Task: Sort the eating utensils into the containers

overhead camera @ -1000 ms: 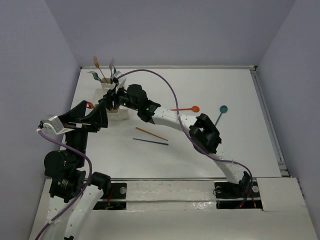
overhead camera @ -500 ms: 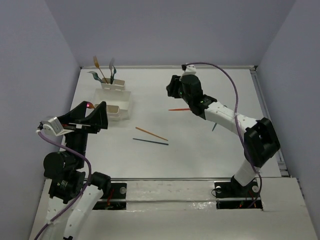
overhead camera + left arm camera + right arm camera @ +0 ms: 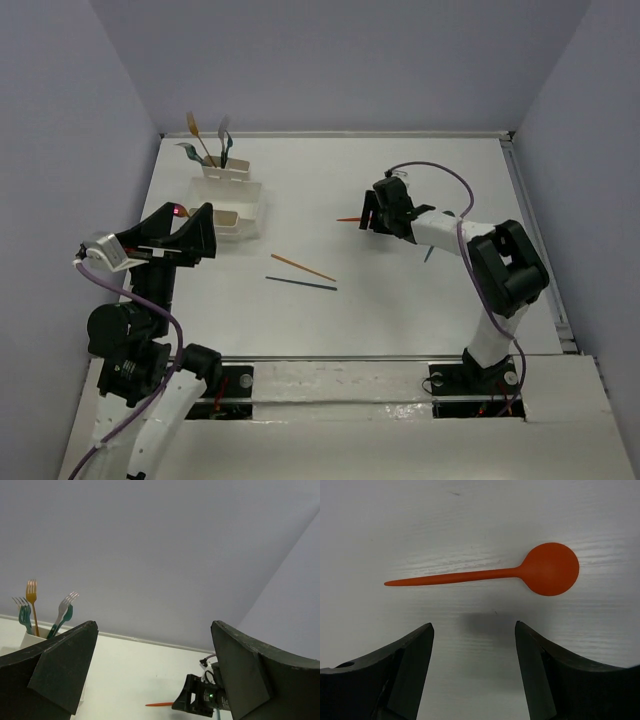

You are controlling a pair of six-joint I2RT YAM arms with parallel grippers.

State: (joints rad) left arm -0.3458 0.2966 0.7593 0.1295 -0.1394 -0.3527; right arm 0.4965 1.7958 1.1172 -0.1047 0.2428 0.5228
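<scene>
The orange spoon should be picked up next by its handle near the bowl (image 3: 500,574) with my right gripper. The end of the spoon's handle then stays free to go into the spoon container.
An orange spoon (image 3: 490,572) lies flat on the white table, just ahead of my right gripper (image 3: 473,627), which is open, empty and low over the table. In the top view the right gripper (image 3: 372,216) covers the spoon's bowl; only the handle (image 3: 350,218) shows. A teal spoon (image 3: 428,254) is mostly hidden under the right arm. An orange stick (image 3: 302,267) and a dark blue stick (image 3: 300,283) lie mid-table. Several forks (image 3: 208,145) stand in the narrow bin (image 3: 226,171); the wider bin (image 3: 248,206) is beside it. My left gripper (image 3: 186,234) is open, empty, raised.
The left wrist view looks across the table at the forks (image 3: 32,602), the back wall and the right gripper (image 3: 200,697). The table's raised back edge (image 3: 330,134) and right edge (image 3: 530,230) bound the surface.
The right arm swung from the bins at the left across to the right and came down over the orange spoon. The left arm has not moved.
</scene>
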